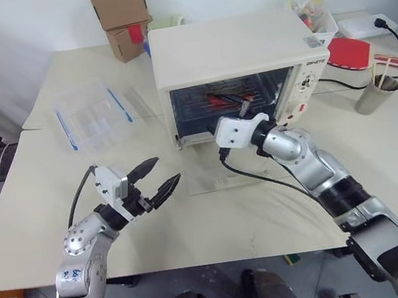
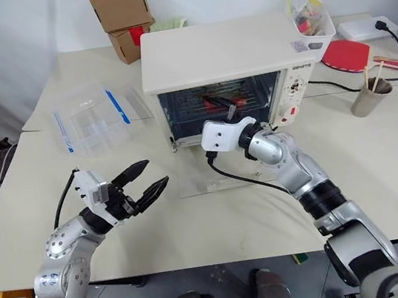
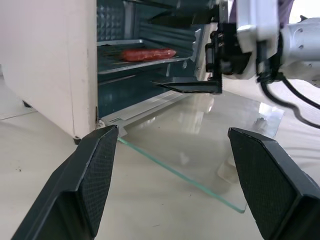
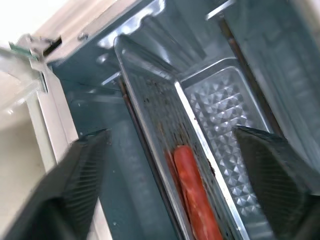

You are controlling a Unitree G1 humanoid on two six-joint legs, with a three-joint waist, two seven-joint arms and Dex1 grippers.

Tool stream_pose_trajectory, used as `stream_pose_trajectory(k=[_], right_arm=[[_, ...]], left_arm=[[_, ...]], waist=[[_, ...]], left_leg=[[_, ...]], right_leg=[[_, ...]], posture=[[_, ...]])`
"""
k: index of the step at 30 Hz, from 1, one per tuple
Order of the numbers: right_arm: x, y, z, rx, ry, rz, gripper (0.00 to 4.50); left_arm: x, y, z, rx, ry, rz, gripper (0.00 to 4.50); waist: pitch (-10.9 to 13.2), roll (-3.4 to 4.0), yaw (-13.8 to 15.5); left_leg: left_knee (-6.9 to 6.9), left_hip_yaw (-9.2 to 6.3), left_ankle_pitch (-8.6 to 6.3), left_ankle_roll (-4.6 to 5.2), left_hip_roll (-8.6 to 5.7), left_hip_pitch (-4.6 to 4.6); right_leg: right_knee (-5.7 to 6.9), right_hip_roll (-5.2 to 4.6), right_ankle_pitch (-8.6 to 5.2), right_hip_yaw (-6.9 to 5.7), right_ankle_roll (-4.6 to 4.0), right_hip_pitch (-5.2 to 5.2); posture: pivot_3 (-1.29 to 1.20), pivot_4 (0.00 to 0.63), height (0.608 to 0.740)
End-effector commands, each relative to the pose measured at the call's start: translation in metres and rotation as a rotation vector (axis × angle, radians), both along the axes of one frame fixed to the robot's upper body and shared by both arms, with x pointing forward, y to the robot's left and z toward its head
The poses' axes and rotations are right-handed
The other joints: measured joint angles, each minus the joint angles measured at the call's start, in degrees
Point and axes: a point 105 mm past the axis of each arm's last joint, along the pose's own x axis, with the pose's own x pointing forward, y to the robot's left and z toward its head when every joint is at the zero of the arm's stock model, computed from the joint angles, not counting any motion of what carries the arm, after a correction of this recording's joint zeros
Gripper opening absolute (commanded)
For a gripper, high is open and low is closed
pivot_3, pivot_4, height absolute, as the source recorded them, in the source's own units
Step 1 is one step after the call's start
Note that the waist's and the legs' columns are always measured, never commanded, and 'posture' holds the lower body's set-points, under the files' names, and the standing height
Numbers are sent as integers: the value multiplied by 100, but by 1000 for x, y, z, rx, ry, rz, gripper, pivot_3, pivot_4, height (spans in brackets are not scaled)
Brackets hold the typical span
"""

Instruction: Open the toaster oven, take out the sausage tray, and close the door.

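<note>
My right gripper needs to grab the tray's front rim (image 4: 212, 160) next. The oven's sides close around the tray (image 4: 155, 110), and only that rim of the tray faces the oven's opening.
The cream-white toaster oven (image 1: 229, 47) stands at the middle back of the table. Its glass door (image 1: 202, 172) is open and lies flat in front of it. Inside, the silver sausage tray (image 4: 155, 110) rests on a rack with a red sausage (image 4: 192, 200) in it. My right gripper (image 4: 172, 132) is at the oven mouth, open, one finger above and one below the tray's front rim. My left gripper (image 1: 166, 170) is open and holds nothing, to the left of the door and pointing toward it.
A clear plastic container with blue clips (image 1: 93, 120) lies left of the oven, with cardboard boxes (image 1: 121, 14) behind. A bag of items (image 1: 310, 12) sits in a white basket on the table, right of the oven. A red paddle (image 1: 349, 49), a black cord and a cup (image 1: 377, 95) stand to the right.
</note>
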Motion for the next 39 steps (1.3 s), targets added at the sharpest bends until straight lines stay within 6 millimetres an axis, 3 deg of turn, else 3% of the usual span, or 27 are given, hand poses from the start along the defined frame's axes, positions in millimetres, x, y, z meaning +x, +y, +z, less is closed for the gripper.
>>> stream_pose_trajectory(k=[1,4,16,21,31,36,39], right_arm=[[4,0,9,-17,-68,-2,2713],[11,-3,11,-36,-91,-42,1758],[19,-1,6,-77,-81,-59,1758],[22,-5,3,-90,-82,-78,207],[22,-1,23,-84,-150,-70,207],[18,-1,26,-98,-162,-52,207],[5,0,22,-110,-157,-7,207]], left_arm=[[-7,2,10,-8,-48,5,3742],[-8,4,9,-10,-44,16,3742],[-5,2,11,-16,-64,-2,3742],[7,-7,17,-2,-96,-58,3742],[53,-35,54,-33,-178,-168,3742],[69,-34,69,-80,-183,-150,3742],[76,-31,73,-76,-178,-146,3742]], waist=[[0,0,-21],[0,0,-41],[0,0,-44],[-1,-2,-45],[-7,-13,-43],[-6,-14,-48],[-6,-15,-31]], left_leg=[[0,-1,0,0,0,0],[-1,1,0,0,1,0],[-1,1,0,-1,4,-2],[0,2,0,-1,4,-1],[0,0,2,-3,5,-3],[-2,-1,2,-3,6,-6],[-1,-2,3,-3,5,-12]], right_leg=[[0,0,0,0,0,0],[0,1,0,1,0,0],[-1,1,0,2,-1,-1],[0,1,0,2,-1,-1],[2,9,0,-5,0,-1],[0,11,0,-8,0,-3],[-1,11,0,-9,0,-6]], posture=[[0,150,740],[0,150,740],[0,150,740],[0,150,740],[0,150,740],[0,150,740],[0,150,740]])
